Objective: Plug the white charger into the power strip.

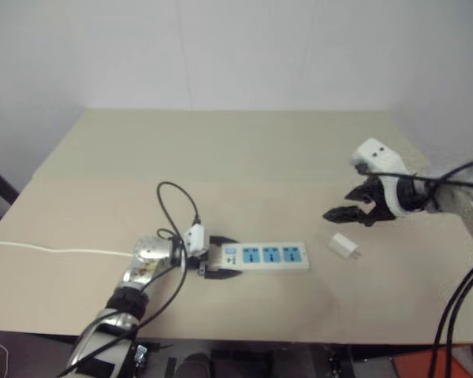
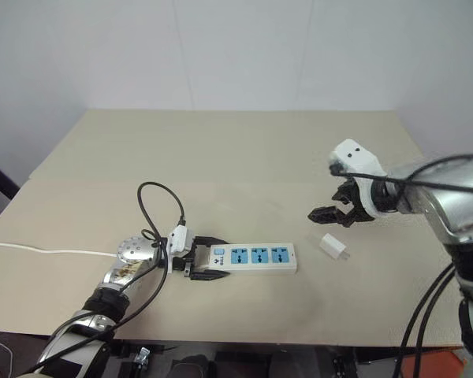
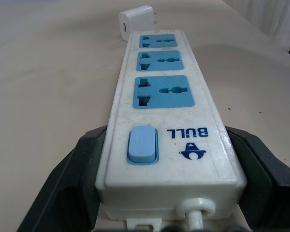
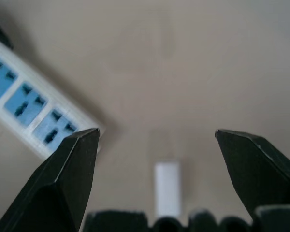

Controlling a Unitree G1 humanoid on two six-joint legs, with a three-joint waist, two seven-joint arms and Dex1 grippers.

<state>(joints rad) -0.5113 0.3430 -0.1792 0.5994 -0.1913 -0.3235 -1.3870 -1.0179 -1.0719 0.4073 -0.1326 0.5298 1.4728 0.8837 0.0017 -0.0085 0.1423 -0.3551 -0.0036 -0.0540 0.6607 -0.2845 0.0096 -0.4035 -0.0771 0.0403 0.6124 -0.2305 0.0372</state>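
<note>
I should next use my right gripper to grab the white charger (image 1: 344, 246) by its flat long sides to plug it in, since thin prongs stick out of one end of it.
The power strip (image 1: 266, 257) lies flat near the table's front edge, with three blue socket faces up and its switch end toward my left arm. My left gripper (image 1: 219, 257) is shut on that switch end, one black finger (image 3: 82, 164) against each long side. The white charger (image 1: 344, 246) lies on the table just past the strip's far end, a small gap away. Above it and slightly farther back hovers my right gripper (image 1: 347, 218), pointing down, its fingers wide open and empty. In the right wrist view the charger (image 4: 167, 188) sits between the spread fingertips (image 4: 84, 145).
The strip's thin white cord (image 1: 55, 250) runs off the beige table's (image 1: 244, 150) left edge. A black cable (image 1: 177, 205) loops above my left wrist. The table's back half is bare, and a white wall stands behind it.
</note>
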